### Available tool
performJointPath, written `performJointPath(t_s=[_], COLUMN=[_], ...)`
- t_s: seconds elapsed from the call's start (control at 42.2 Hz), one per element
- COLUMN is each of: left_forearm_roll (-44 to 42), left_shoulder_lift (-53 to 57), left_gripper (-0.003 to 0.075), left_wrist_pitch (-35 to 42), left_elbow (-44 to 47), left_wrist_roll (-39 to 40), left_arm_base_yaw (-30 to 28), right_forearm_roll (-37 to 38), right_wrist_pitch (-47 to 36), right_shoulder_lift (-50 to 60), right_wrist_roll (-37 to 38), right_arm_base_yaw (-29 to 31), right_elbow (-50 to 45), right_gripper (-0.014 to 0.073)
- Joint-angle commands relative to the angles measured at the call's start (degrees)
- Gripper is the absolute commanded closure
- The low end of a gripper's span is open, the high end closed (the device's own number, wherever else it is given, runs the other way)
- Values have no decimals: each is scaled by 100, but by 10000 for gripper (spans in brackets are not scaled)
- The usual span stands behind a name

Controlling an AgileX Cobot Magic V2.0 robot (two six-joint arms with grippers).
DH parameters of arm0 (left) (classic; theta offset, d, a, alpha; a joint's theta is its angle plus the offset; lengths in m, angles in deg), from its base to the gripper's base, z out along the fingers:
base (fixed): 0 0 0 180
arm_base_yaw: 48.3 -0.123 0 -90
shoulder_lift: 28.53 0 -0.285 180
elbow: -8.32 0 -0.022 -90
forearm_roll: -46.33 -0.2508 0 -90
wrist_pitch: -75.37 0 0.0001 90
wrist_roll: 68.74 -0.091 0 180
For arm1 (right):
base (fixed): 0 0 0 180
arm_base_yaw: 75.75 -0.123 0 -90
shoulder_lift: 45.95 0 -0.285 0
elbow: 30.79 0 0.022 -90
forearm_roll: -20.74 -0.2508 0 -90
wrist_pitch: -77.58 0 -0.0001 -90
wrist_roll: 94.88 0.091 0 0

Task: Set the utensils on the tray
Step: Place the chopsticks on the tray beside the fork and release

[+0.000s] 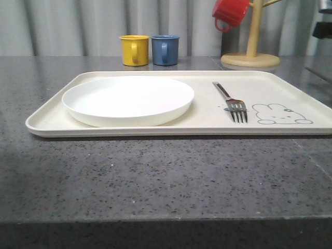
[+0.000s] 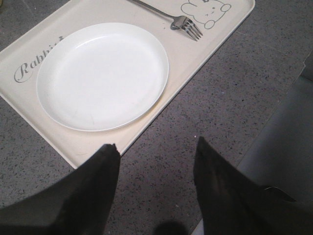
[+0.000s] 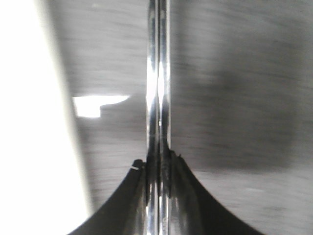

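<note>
The chopsticks still hang over grey tabletop beyond the cream tray, so it's too early to let go. My right gripper should keep hold of the chopsticks and first move about 11 cm across, over the tray, and about 1 cm down, then open.
A silver four-tined fork (image 1: 231,101) lies on the right half of the cream tray (image 1: 280,85), tines toward the front, next to the bunny drawing. In the left wrist view the fork (image 2: 168,17) rests at the far end of the tray (image 2: 195,54). My left gripper (image 2: 156,144) hangs open over bare tabletop just off the tray's corner, holding nothing. My right gripper (image 3: 157,160) is shut on a pair of shiny straight chopsticks (image 3: 157,73), which stick out side by side past the fingertips over a blurred grey surface.
A round white plate (image 1: 128,98) fills the tray's left half. Behind the tray stand a yellow mug (image 1: 134,50) and a blue mug (image 1: 165,49). A red mug (image 1: 230,13) hangs on a wooden mug tree (image 1: 250,52) at the back right.
</note>
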Motion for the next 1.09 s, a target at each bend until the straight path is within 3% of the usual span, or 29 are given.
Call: performJointPath(t_s=[0.0,0.332,0.545,0.876,1.066], left_forearm_roll=[13,13,13,13,13], left_shoulder_lift=[16,16,16,16,16], left_gripper=[365,365,365,365,365], left_wrist_pitch=[426,426,426,426,426], left_elbow=[-154,-154,-154,-154,-154], left_wrist_roll=[62,62,62,62,62], left_arm_base_yaw=[40,40,40,40,40], right_forearm_roll=[-586,-1888,-2125,-2102,-2102], right_wrist_pitch=[-129,-457,-581,-411,-285], right_shoulder_lift=[311,80,-199,-273,-273], right_wrist_roll=[-106,-57,-57,0,0], right_arm_base_yaw=[-271,-627,-739,-739,-739], right_elbow=[246,246,246,246,246], right_gripper=[629,629,615,387,344])
